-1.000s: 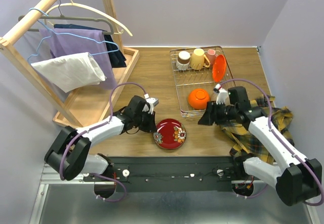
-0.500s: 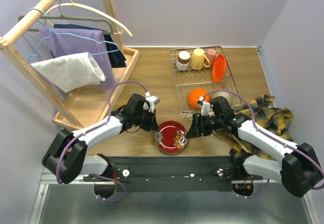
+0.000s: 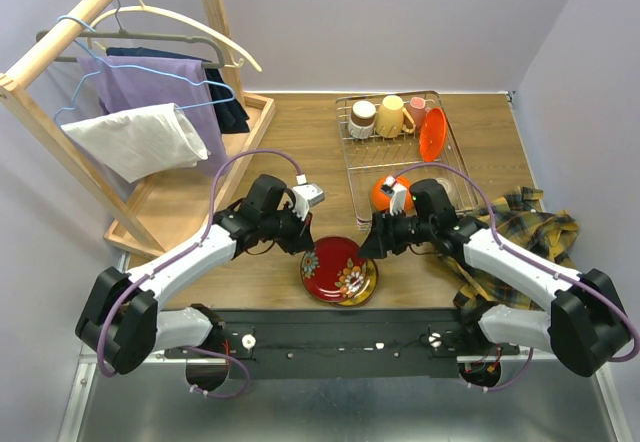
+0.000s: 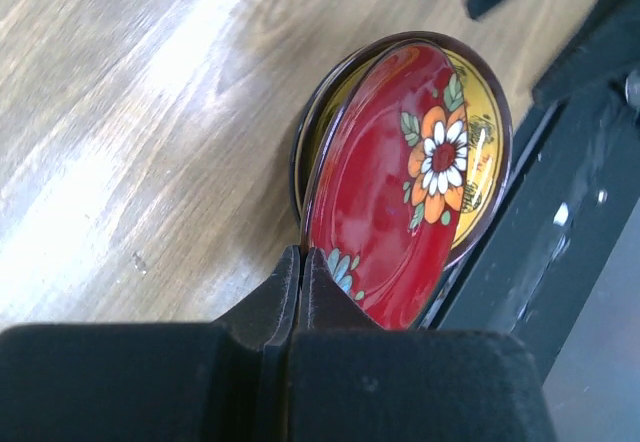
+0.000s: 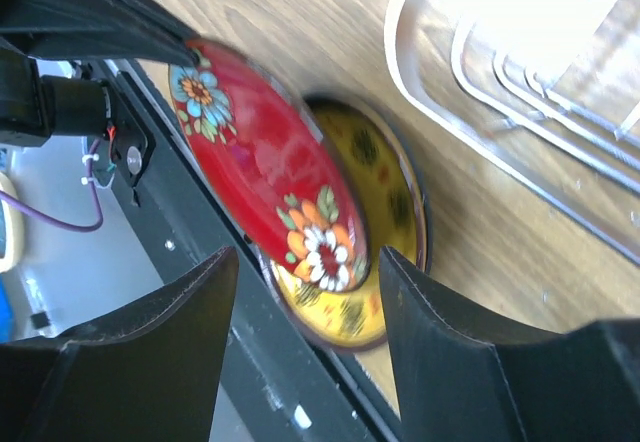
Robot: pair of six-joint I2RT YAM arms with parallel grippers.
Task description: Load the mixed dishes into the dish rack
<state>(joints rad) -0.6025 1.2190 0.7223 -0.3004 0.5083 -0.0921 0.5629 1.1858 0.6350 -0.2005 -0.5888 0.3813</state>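
My right gripper grabs the red flowered plate's rim (image 3: 362,284) (image 5: 354,278) opposite my left gripper next, which leaves the rest free to stand on edge in the dish rack.
The red flowered plate (image 3: 333,265) stands tilted near the table's front edge, its left rim raised. My left gripper (image 3: 305,239) is shut on that rim (image 4: 318,212). Under it lies a yellow plate (image 3: 365,284), also in the wrist views (image 4: 483,132) (image 5: 392,210). Just right of the plates my right gripper (image 3: 371,246) is open, its fingers either side of the red plate's lower edge (image 5: 322,252) without touching it. The dish rack (image 3: 349,162) holds an orange bowl (image 3: 390,197), an orange-red bowl on edge (image 3: 432,134) and three mugs (image 3: 390,116).
A plaid cloth (image 3: 520,234) lies under my right arm at the right. At the left stands a wooden clothes rack with its tray (image 3: 185,202). The black front rail (image 3: 340,340) runs just below the plates. The rack's wire corner (image 5: 450,72) is close to my right gripper.
My left gripper shut on the red plate's rim and tipped it up, uncovering the yellow plate. My right gripper moved left from the dish rack's front edge to the plate's right side.
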